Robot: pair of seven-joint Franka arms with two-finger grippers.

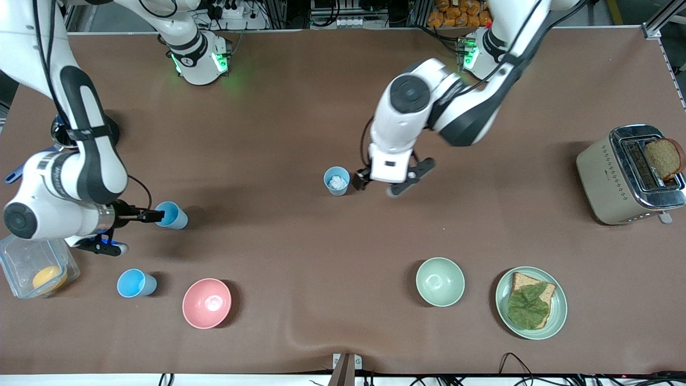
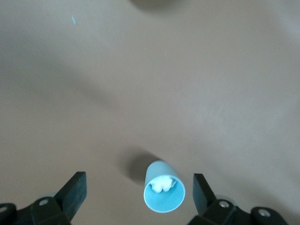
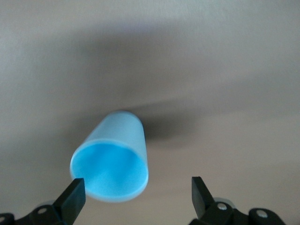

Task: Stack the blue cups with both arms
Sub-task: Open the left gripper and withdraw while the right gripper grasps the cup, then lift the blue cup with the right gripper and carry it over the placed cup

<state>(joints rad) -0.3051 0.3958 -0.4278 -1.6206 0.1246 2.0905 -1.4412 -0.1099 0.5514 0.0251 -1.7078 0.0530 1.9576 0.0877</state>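
The sky blue cup has to be stacked into the grey-blue cup [image 1: 337,180] with the white filling. My right gripper should grab it by its open rim [image 1: 168,224] next.
A grey-blue cup [image 1: 337,180] stands upright mid-table with something white and crumpled inside. My left gripper [image 1: 371,180] is open beside it; in the left wrist view the cup [image 2: 164,187] sits between the spread fingers, untouched, and the gripper [image 2: 139,188] is empty. A sky blue cup [image 1: 171,215] stands toward the right arm's end. My right gripper [image 1: 137,227] is open beside it, and in the right wrist view the cup [image 3: 110,159] lies close to one finger of the gripper [image 3: 137,191]. A second sky blue cup [image 1: 136,283] stands nearer the front camera.
A pink bowl [image 1: 207,303] is beside the second sky blue cup. A pale green bowl [image 1: 440,281] and a plate [image 1: 557,316] with bread and lettuce are near the front edge. A toaster [image 1: 605,182] holding bread stands at the left arm's end. A clear container [image 1: 16,262] is by the right arm.
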